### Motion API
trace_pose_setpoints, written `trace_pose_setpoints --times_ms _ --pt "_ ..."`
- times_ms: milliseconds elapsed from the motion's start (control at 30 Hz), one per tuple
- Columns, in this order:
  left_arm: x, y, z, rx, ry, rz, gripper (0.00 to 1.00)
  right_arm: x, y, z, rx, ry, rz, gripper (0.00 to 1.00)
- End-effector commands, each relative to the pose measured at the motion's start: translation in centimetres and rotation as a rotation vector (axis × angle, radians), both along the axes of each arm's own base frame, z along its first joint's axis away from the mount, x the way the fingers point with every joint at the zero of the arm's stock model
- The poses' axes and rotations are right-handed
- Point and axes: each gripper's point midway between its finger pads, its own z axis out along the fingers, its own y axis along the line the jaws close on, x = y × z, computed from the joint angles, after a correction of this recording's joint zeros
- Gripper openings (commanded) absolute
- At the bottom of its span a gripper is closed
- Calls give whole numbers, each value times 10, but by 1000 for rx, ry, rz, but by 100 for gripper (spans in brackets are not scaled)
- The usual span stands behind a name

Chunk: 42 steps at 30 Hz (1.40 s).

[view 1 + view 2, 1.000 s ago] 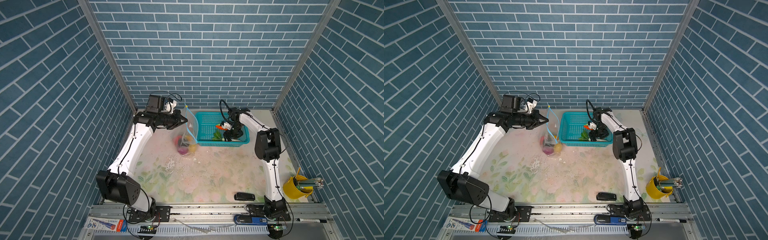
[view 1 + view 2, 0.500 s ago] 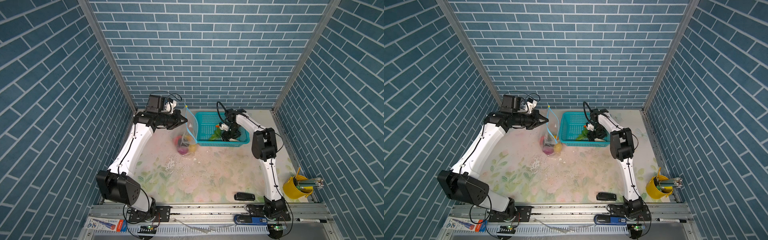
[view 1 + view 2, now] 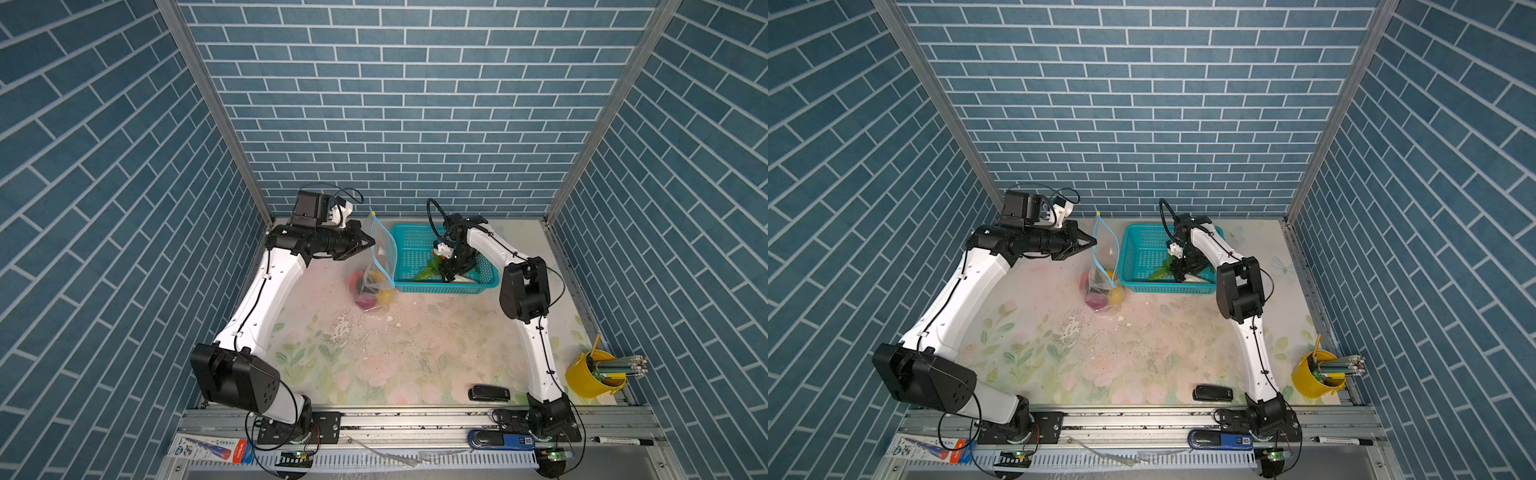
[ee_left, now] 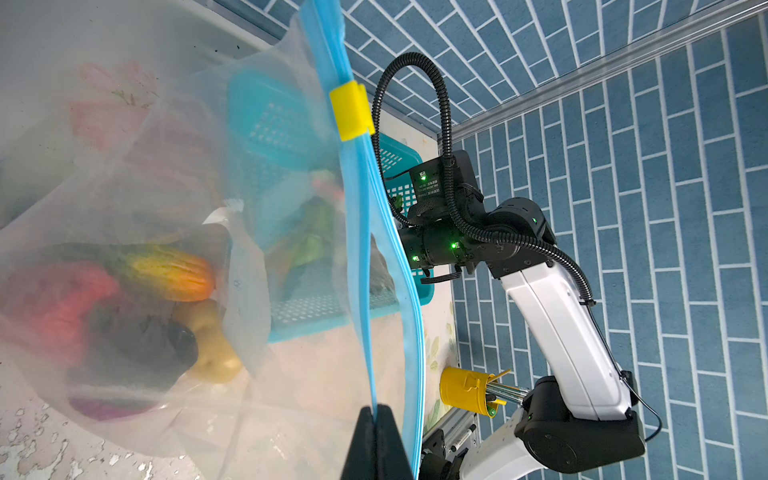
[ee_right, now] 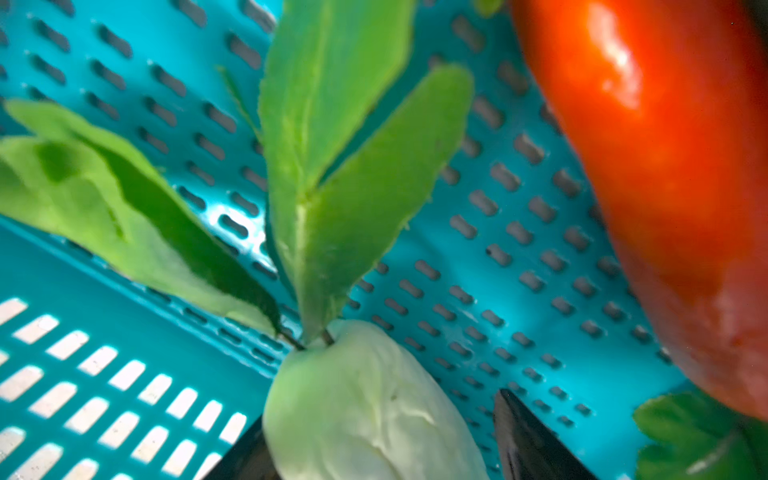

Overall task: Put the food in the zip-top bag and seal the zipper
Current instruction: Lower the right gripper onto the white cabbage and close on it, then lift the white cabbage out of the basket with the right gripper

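Observation:
My right gripper will next grab the white piece (image 5: 365, 407) across its body just below the green leaves, so its leafless end can enter the zip-top bag first.
The clear zip-top bag (image 3: 376, 266) (image 3: 1102, 266) hangs upright beside the teal basket (image 3: 415, 286). My left gripper (image 3: 371, 242) (image 4: 376, 415) is shut on its light blue zipper (image 4: 361, 249); the yellow slider (image 4: 351, 111) sits at the far end. Inside the bag lie food pieces: a red one (image 4: 62, 299), a dark eggplant (image 4: 141, 340), a yellow potato (image 4: 212, 345) and an orange-yellow piece (image 4: 166, 270). My right gripper (image 3: 451, 272) (image 5: 380, 415) is open down in the basket, its fingers either side of a white piece (image 5: 365, 407) with green leaves (image 5: 332, 166).
A glossy red-orange vegetable (image 5: 665, 166) and leafy greens (image 5: 698, 440) lie in the basket next to the white piece. A yellow cup of pencils (image 3: 592, 380) stands at the front right, a black object (image 3: 488, 392) near the front edge.
My right gripper has shifted a little to the left inside the basket, around the white piece. The left gripper and the bag have stayed put.

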Motion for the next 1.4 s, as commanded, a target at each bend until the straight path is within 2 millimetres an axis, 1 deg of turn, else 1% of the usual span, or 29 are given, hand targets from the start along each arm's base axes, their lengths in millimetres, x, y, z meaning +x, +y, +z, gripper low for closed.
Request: trace_pose_setpoints --times_ms 0,167,233,333,367,500,667,867,1067,1133,1233,1367 --pt "-8 0 7 1 -21 -5 0 4 2 -2 -29 -5 41 75" --pt "-9 0 6 2 -21 -6 0 4 5 -2 -23 2 45 66" --pt "-9 0 7 1 -24 -6 0 4 6 -2 -18 5 45 61" --pt "-9 0 7 1 -24 -6 0 3 8 0 -10 8 42 51" --pt "-8 0 7 2 -23 -5 0 3 7 1 -10 8 41 49" --pt "-8 0 6 2 -23 -6 0 3 7 3 -11 7 40 46" --pt "-8 0 7 1 -27 -6 0 8 8 12 -7 -20 37 45" --pt "-5 -2 5 -3 -21 -10 0 16 11 29 8 -70 16 43" --pt "-2 -3 6 -8 -22 -14 0 29 16 49 68 -130 -58 35" --pt "-2 -4 6 -8 -23 -16 0 36 21 59 107 -164 -105 35" --pt "0 -4 6 -10 -19 -16 0 42 39 75 227 -189 -159 34" --pt "2 -5 6 -14 -21 -17 0 48 52 95 344 -244 -224 34"
